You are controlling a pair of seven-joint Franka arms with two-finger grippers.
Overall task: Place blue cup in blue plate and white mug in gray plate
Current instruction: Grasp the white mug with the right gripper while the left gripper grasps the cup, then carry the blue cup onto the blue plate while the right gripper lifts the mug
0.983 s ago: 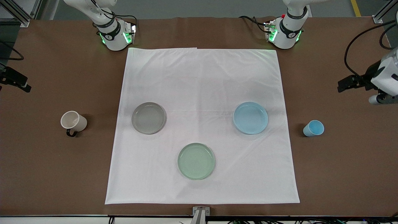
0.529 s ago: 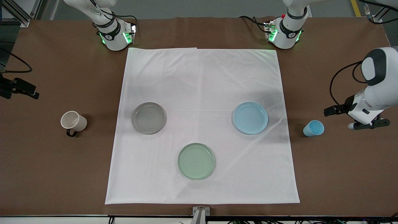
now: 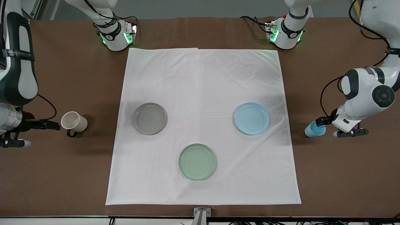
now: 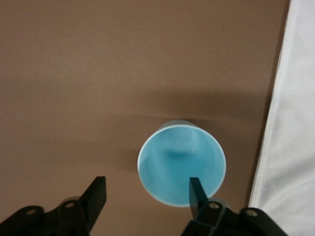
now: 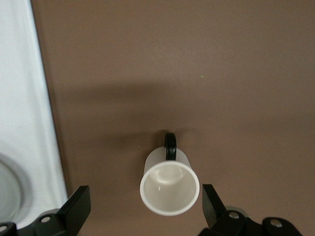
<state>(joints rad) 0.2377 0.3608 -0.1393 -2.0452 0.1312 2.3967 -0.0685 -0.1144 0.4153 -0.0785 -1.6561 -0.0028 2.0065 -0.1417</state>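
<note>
The white mug needs to go in the gray plate (image 3: pixel 149 118), so my right gripper will next take hold of the mug by its black handle (image 3: pixel 72 133).
The blue cup (image 3: pixel 314 130) stands upright on the bare brown table, off the cloth, toward the left arm's end. My left gripper (image 3: pixel 348 132) hangs open just beside it; in the left wrist view the cup (image 4: pixel 182 164) lies close ahead of the gripper (image 4: pixel 147 186), with one finger (image 4: pixel 197 189) overlapping its rim. The white mug (image 3: pixel 74 122) stands toward the right arm's end, its black handle (image 5: pixel 170 145) showing. My right gripper (image 3: pixel 14 143) is open beside it, and the mug (image 5: pixel 170 189) sits below and ahead of the spread fingers (image 5: pixel 145 194). The blue plate (image 3: pixel 252 118) and gray plate (image 3: pixel 149 118) lie on the cloth.
A pale green plate (image 3: pixel 197 162) lies on the white cloth (image 3: pixel 203 78), nearer the front camera than the other two plates. The cloth's edge shows in both wrist views (image 4: pixel 290 147) (image 5: pixel 24 98). Both arm bases stand at the table's back edge.
Both arms have swung in and come down. The left gripper moved toward the blue cup, the right gripper toward the white mug. Cup, mug and plates have not moved.
</note>
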